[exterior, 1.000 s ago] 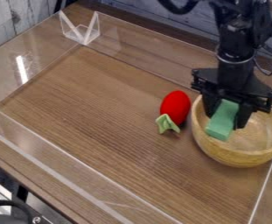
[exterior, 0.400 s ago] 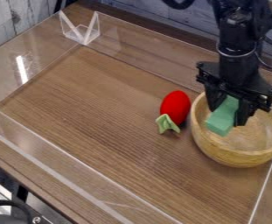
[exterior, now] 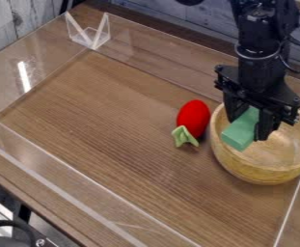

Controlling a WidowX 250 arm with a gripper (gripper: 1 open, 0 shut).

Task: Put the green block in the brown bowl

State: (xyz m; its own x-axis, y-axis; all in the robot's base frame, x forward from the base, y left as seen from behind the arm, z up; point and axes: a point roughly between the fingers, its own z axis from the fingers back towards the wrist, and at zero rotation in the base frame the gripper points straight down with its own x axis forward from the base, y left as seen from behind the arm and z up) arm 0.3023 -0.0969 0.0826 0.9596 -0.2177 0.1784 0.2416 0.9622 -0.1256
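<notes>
The lower end of the green block (exterior: 244, 133) hangs inside the brown bowl's rim (exterior: 260, 166), so my gripper should release it now and it would stay in the bowl.
The green block (exterior: 244, 133) hangs tilted over the left half of the brown bowl (exterior: 263, 166), its lower end down inside the rim. My black gripper (exterior: 257, 114) comes straight down from above and is shut on the block's upper end. Whether the block touches the bowl's floor I cannot tell. The bowl sits at the right side of the wooden table, close to the clear wall there.
A red strawberry toy (exterior: 191, 119) with green leaves lies just left of the bowl. Clear acrylic walls (exterior: 37, 68) ring the wooden table. A small clear stand (exterior: 87, 32) sits at the back left.
The gripper and the block have shifted slightly up and to the left above the bowl. The strawberry and bowl have not moved.
</notes>
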